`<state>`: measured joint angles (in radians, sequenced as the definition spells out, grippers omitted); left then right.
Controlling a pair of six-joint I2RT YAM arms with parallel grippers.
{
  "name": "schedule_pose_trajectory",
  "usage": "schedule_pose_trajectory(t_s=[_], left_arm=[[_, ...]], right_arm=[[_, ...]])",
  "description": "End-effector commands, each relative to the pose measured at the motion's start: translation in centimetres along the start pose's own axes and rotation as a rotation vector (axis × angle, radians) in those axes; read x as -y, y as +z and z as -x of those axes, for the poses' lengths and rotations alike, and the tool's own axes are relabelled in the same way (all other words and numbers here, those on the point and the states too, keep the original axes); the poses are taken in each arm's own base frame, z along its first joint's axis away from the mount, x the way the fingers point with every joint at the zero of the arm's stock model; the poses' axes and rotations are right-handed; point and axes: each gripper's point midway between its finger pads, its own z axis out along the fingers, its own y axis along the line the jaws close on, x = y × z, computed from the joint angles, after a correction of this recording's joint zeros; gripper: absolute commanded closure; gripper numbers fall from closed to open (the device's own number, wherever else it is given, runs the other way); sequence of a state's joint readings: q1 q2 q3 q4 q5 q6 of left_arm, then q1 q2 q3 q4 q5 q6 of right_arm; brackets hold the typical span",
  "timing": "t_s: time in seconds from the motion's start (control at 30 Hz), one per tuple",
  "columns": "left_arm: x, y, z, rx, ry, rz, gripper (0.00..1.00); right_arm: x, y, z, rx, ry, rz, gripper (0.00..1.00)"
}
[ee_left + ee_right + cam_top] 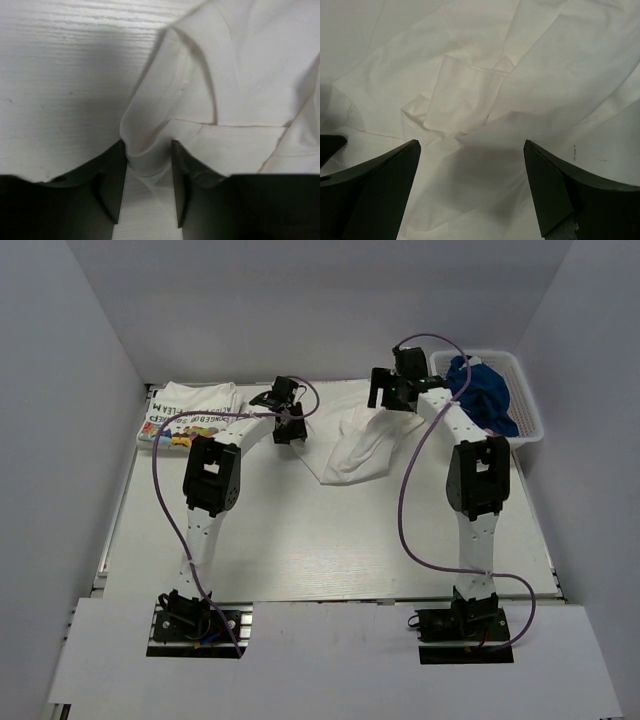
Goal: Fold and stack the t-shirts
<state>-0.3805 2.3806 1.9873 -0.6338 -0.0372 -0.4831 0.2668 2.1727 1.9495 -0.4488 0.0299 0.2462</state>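
I should next grab the crumpled white t-shirt (362, 445) with my right gripper by a fold opposite my left gripper, to spread it flat for folding.
A crumpled white t-shirt (362, 445) lies at the table's far middle; no print shows on it. A folded white t-shirt with black lettering and a small multicolour graphic (188, 410) lies at the far left. My left gripper (293, 428) is at the crumpled shirt's left edge. In the left wrist view it (148, 152) is shut on a bunched fold of the white fabric (240, 75), low over the table. My right gripper (393, 393) hangs over the shirt's far right part. In the right wrist view it (472, 145) is open wide and empty above the wrinkled cloth (485, 75).
A white mesh basket (528, 400) stands at the far right with a dark blue garment (482, 390) in it. White walls close in the table on the left, back and right. A purple cable loops along each arm.
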Motion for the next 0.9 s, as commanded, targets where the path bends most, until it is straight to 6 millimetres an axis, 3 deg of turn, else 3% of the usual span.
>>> schedule_pose_trajectory(t_s=[0.0, 0.03, 0.07, 0.13, 0.17, 0.2, 0.23, 0.27, 0.33, 0.37, 0.4, 0.43, 0.47, 0.5, 0.53, 0.57, 0.6, 0.63, 0.67, 0.77, 0.8, 0.83, 0.87], left_arm=[[0.7, 0.6, -2.8, -0.073, 0.035, -0.047, 0.52], [0.8, 0.9, -2.5, -0.057, 0.044, -0.056, 0.68], [0.9, 0.5, -2.2, -0.047, 0.053, -0.061, 1.0], [1.5, -0.6, -0.8, -0.013, 0.072, -0.078, 1.0], [1.6, -1.4, 0.3, 0.022, 0.082, -0.069, 1.0], [1.3, -2.2, 1.3, 0.057, 0.081, -0.044, 1.0], [1.3, -3.3, 2.3, 0.09, 0.079, -0.036, 1.0], [1.4, -5.6, 3.6, 0.141, 0.075, -0.034, 1.0], [1.1, -8.5, 5.4, 0.228, 0.064, -0.009, 1.0], [0.5, -9.5, 5.2, 0.242, 0.061, 0.009, 1.0], [0.6, -13.6, 7.3, 0.337, 0.037, 0.005, 1.0], [0.4, -15.5, 7.7, 0.376, 0.019, 0.004, 1.0], [-0.5, -16.4, 6.6, 0.371, 0.009, 0.022, 1.0], [-0.7, -18.2, 7.1, 0.422, -0.002, 0.019, 1.0], [-0.6, -23.5, 8.2, 0.521, -0.03, -0.022, 1.0], [-1.5, -24.0, 6.5, 0.517, -0.03, -0.019, 1.0], [-1.7, -26.3, 6.8, 0.575, -0.059, -0.04, 1.0], [-2.5, -27.2, 5.5, 0.582, -0.07, -0.047, 1.0], [-2.5, -32.9, 5.8, 0.69, -0.102, -0.112, 1.0], [-2.6, -40.1, 5.4, 0.831, -0.12, -0.221, 1.0], [-3.0, -44.9, 5.0, 0.914, -0.135, -0.269, 1.0], [-3.3, -47.8, 4.8, 0.956, -0.142, -0.293, 1.0], [-3.6, -50.0, 4.5, 0.992, -0.148, -0.314, 1.0]], right_arm=[[1.7, 1.0, 0.9, 0.027, 0.105, -0.123, 0.13], [1.9, 1.5, 0.5, 0.018, 0.13, -0.145, 0.17], [2.3, 2.3, 0.5, 0.014, 0.135, -0.157, 0.41], [2.8, 2.5, 0.7, 0.027, 0.132, -0.183, 0.7], [2.7, 1.7, 1.3, 0.044, 0.126, -0.183, 0.89], [2.6, 1.2, 2.1, 0.073, 0.121, -0.186, 1.0], [2.8, 1.1, 2.5, 0.098, 0.113, -0.19, 1.0], [2.5, -0.3, 3.4, 0.127, 0.111, -0.18, 1.0], [1.8, -4.7, 7.2, 0.26, 0.094, -0.157, 1.0], [1.7, -5.8, 7.7, 0.282, 0.092, -0.152, 1.0], [1.0, -10.0, 8.9, 0.354, 0.094, -0.127, 1.0], [0.9, -11.5, 9.6, 0.391, 0.079, -0.113, 1.0], [0.8, -13.0, 9.8, 0.416, 0.081, -0.106, 1.0], [1.3, -12.7, 7.5, 0.386, 0.072, -0.113, 1.0], [0.4, -18.6, 9.8, 0.501, 0.07, -0.077, 1.0], [0.3, -20.2, 9.8, 0.526, 0.069, -0.064, 1.0], [0.2, -22.1, 8.5, 0.539, 0.053, -0.04, 1.0], [0.0, -25.6, 9.1, 0.605, 0.054, -0.022, 1.0], [-0.1, -26.4, 8.4, 0.611, 0.055, -0.012, 1.0], [-0.9, -35.8, 8.9, 0.783, 0.051, 0.054, 1.0], [-0.9, -37.3, 9.0, 0.811, 0.05, 0.062, 1.0], [-1.1, -39.3, 9.3, 0.842, 0.044, 0.075, 1.0], [-1.2, -43.2, 9.1, 0.911, 0.04, 0.093, 1.0]])
